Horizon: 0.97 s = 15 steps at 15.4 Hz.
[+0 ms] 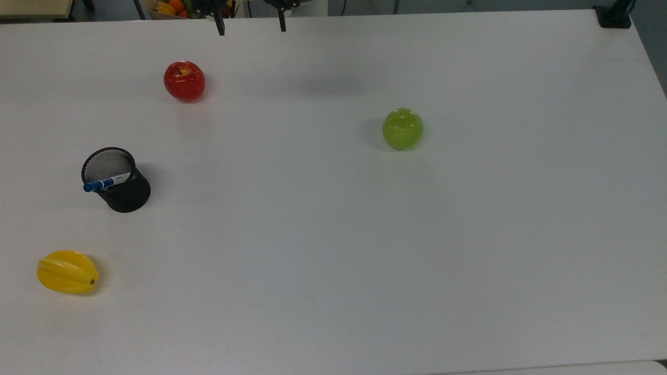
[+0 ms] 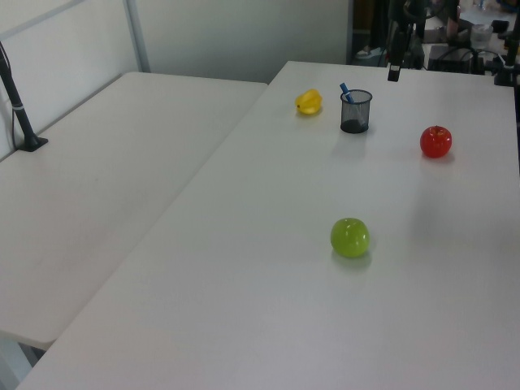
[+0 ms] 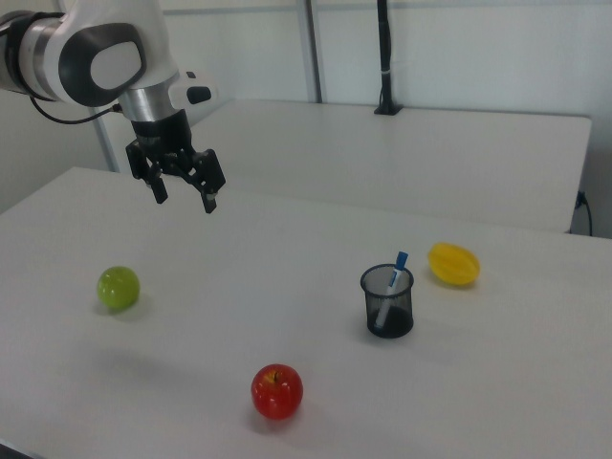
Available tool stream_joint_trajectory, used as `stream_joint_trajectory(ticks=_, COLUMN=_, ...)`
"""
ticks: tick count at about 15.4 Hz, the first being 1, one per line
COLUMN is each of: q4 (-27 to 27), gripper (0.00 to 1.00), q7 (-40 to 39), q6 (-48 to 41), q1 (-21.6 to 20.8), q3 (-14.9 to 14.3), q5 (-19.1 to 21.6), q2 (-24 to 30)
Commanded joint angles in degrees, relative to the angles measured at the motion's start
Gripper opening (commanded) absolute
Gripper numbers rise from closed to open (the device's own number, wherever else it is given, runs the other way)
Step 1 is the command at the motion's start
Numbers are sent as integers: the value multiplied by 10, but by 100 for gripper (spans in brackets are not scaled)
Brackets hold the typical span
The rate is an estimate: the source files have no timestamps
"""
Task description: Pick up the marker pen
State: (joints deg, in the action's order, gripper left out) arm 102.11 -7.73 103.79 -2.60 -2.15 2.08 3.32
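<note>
I need to grab the marker pen with my gripper next, by its blue end with the cap [image 2: 345, 89] above the cup's rim. The mesh cup [image 2: 355, 112] surrounds the lower body of the marker pen.
The marker pen [image 1: 107, 182] has a white barrel and a blue cap. It stands tilted inside a black mesh cup [image 1: 125, 191] at the top view's left, cap end sticking out over the rim. The same marker pen [image 3: 393, 277] leans in the cup [image 3: 387, 304] in the right view, and the marker pen [image 2: 345, 90] pokes out of the cup [image 2: 355, 112] in the left view. My gripper [image 3: 184, 193] hangs open and empty high above the table, far from the cup; its fingertips [image 1: 221, 27] show at the top view's upper edge.
On the white table [image 1: 333, 260] lie a red apple [image 1: 184, 80], a green apple [image 1: 402, 128] and a yellow star fruit [image 1: 68, 271]. A black post base [image 1: 614, 15] stands at the far right corner. A second white table [image 2: 97, 179] adjoins.
</note>
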Motion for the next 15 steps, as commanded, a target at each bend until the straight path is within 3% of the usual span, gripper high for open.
stream_joint_trajectory(ticks=1, q4=-4, gripper=100, q7=-10, q6=0, q1=-13, q3=-10, q5=2, q2=1)
stream_joint_trajectory(ticks=11, q4=-21, gripper=100, q7=-9, q6=8, q1=1, q3=-15, q5=-4, q2=0)
stream_joint_trajectory(ticks=15, q4=-32, gripper=100, q7=-8, q6=90, q1=40, q3=-21, q5=-5, q2=-13)
